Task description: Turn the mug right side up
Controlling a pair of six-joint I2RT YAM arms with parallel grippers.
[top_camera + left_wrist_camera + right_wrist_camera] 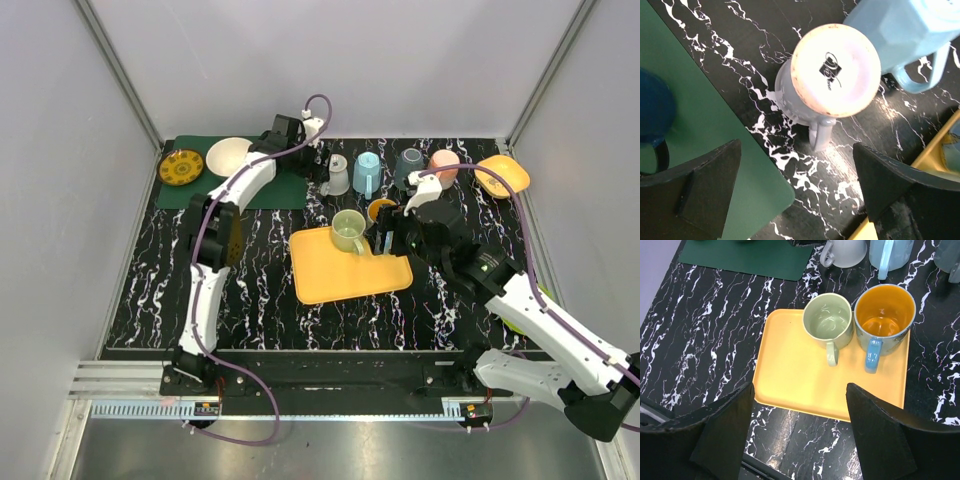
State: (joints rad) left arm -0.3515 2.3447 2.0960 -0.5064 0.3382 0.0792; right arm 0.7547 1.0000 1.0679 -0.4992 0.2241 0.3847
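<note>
Next, my left gripper grabs the pale grey mug by its handle point(325, 186) point(823, 131) near the mug's base, leaving its rim end for my right gripper to turn it upright.
A pale grey mug point(835, 70) stands upside down on the black marble table, base up with a logo, handle point(821, 135) pointing toward my left gripper point(797, 192). That gripper is open and empty, hovering above the mug, its fingers point(710, 185) wide apart. In the top view the mug point(336, 176) is at the back, right of the green mat, with the left gripper point(318, 166) beside it. My right gripper point(800, 435) is open and empty above the near edge of the yellow tray point(795, 380); it also shows in the top view point(388, 240).
A green mug point(828, 320) and an orange-lined mug point(884, 315) stand upright on the tray. A light blue mug point(367, 173), dark mug point(408, 165), pink mug point(444, 163) and yellow bowl point(502, 175) line the back. A green mat point(240, 188) holds a white bowl point(230, 155) and yellow plate point(181, 167).
</note>
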